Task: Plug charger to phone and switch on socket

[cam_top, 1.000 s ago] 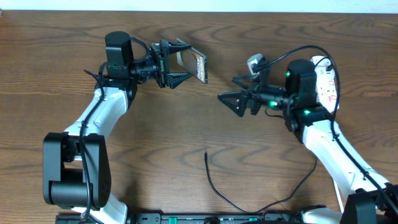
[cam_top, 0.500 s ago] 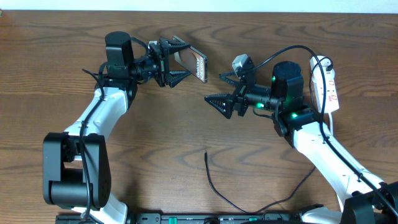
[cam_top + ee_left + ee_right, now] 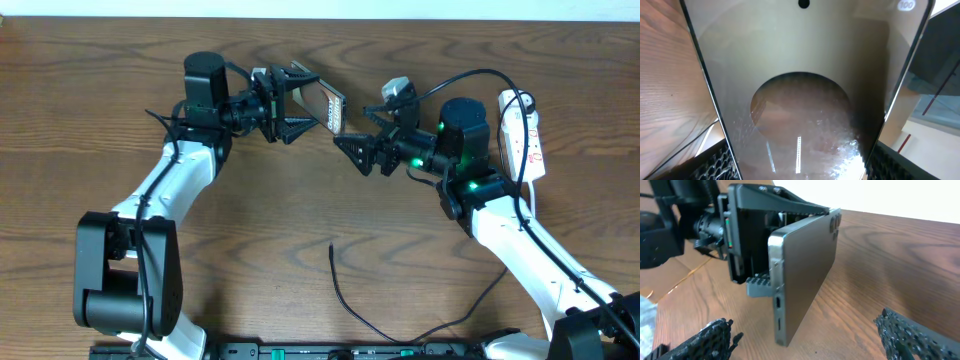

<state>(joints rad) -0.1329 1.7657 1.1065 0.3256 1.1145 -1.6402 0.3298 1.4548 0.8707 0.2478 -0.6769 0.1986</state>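
The phone's other end should stay free for my left gripper to retake. My right gripper needs to grab the phone's port end (image 3: 337, 114) (image 3: 780, 298) across the phone's thickness.
The phone (image 3: 326, 103) is held off the table on its edge, with my left gripper (image 3: 303, 101) shut across its width. In the left wrist view its glass face (image 3: 800, 90) fills the frame between the two pads (image 3: 715, 162). My right gripper (image 3: 356, 132) is open just right of the phone's free end. In the right wrist view the phone's port end (image 3: 778, 305) faces me above the gap of my right gripper (image 3: 810, 340). The charger (image 3: 345, 295) lies loose on the table, its plug tip (image 3: 332, 247) pointing away from the front edge. The socket (image 3: 526, 135) lies at the far right.
The socket's white cord (image 3: 532, 200) runs down beside my right arm. A thicker black arm cable (image 3: 470, 78) arcs above my right wrist. The table's far edge (image 3: 320, 18) runs close behind the phone. The arm bases stand at the front edge.
My left arm has carried the phone a little to the right. My right gripper has swung left and up from a short way right of the phone to just beside the phone's end.
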